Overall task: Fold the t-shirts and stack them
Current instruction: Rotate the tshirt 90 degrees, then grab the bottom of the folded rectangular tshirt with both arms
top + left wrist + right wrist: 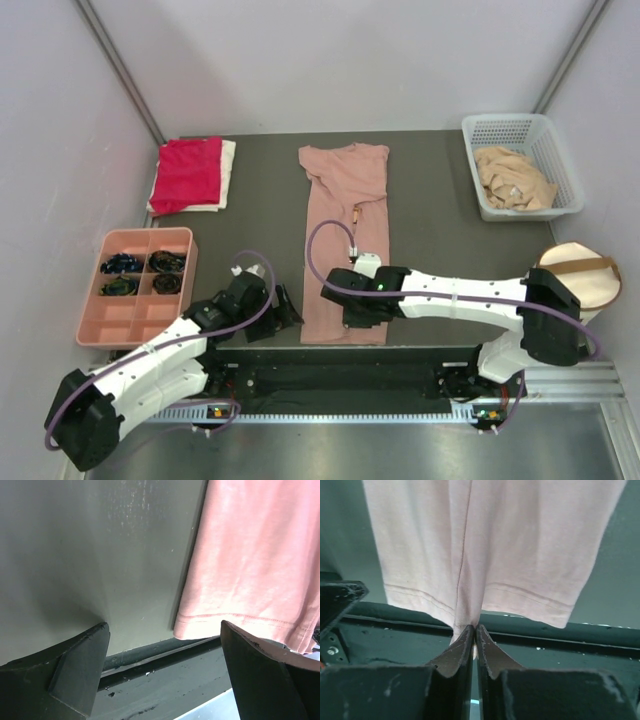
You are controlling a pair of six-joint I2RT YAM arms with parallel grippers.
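I will next grab the dusty-pink t-shirt [345,240] with my left gripper by its near hem corner to fold the hem over, and my right gripper will hold the other hem corner.
A dusty-pink t-shirt [345,240], folded into a long strip, lies down the middle of the table with its hem at the near edge. My right gripper [352,318] is shut on the middle of that hem. In the right wrist view the cloth [520,545] is pinched between the fingertips of the right gripper [475,628]. My left gripper [285,315] stands open just left of the hem's corner. In its wrist view the pink shirt [255,555] lies ahead of the left gripper [162,625], touching neither finger. A folded red shirt [187,173] rests on a white one [228,165] at the back left. A tan shirt [512,180] is crumpled in the basket.
A white plastic basket [478,127] stands at the back right. A round cream bag [580,275] with a brown strap sits at the right edge. A pink compartment tray [110,320] holding dark small items is at the left. The table's near edge and a dark rail [165,680] lie right under both grippers.
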